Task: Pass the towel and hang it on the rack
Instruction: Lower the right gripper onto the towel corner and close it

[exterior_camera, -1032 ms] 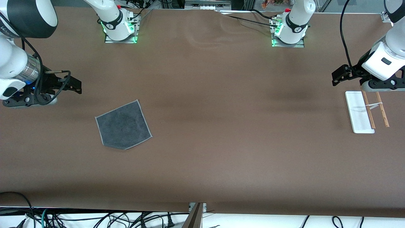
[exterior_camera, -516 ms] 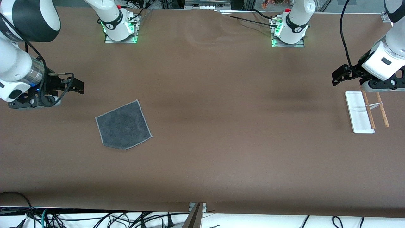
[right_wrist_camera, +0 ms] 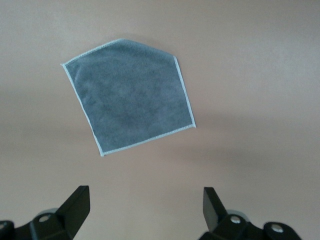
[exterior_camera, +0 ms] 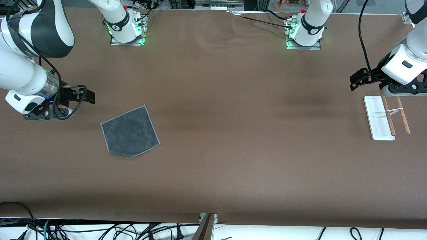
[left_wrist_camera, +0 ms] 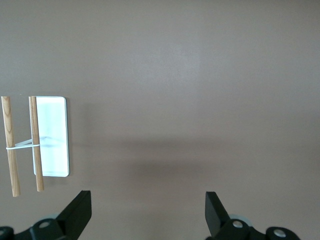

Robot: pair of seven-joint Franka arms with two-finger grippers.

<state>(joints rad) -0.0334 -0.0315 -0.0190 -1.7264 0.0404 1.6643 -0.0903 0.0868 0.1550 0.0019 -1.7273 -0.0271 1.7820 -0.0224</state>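
Note:
My right gripper is going to grab the towel by its stitched edge [exterior_camera: 122, 114] next, so it can pass the towel toward the rack [exterior_camera: 378, 117].
The towel [exterior_camera: 130, 132] lies flat on the brown table toward the right arm's end, dark grey side up with a pale stitched edge; it also shows in the right wrist view [right_wrist_camera: 129, 95]. My right gripper [exterior_camera: 89, 96] is open and empty in the air beside the towel, over bare table. The rack [exterior_camera: 378, 117] lies at the left arm's end: a white base slab with two brown rods [exterior_camera: 403, 115]; it also shows in the left wrist view [left_wrist_camera: 51, 136]. My left gripper [exterior_camera: 355, 82] is open and empty, over the table beside the rack.
The two arm bases [exterior_camera: 126, 29] [exterior_camera: 305, 31] stand along the table's edge farthest from the front camera. Cables hang below the table's nearest edge [exterior_camera: 100, 230]. The brown mat [exterior_camera: 233, 133] spreads between towel and rack.
My right gripper has moved toward the towel and lower in the front view. The left arm, towel and rack have not moved.

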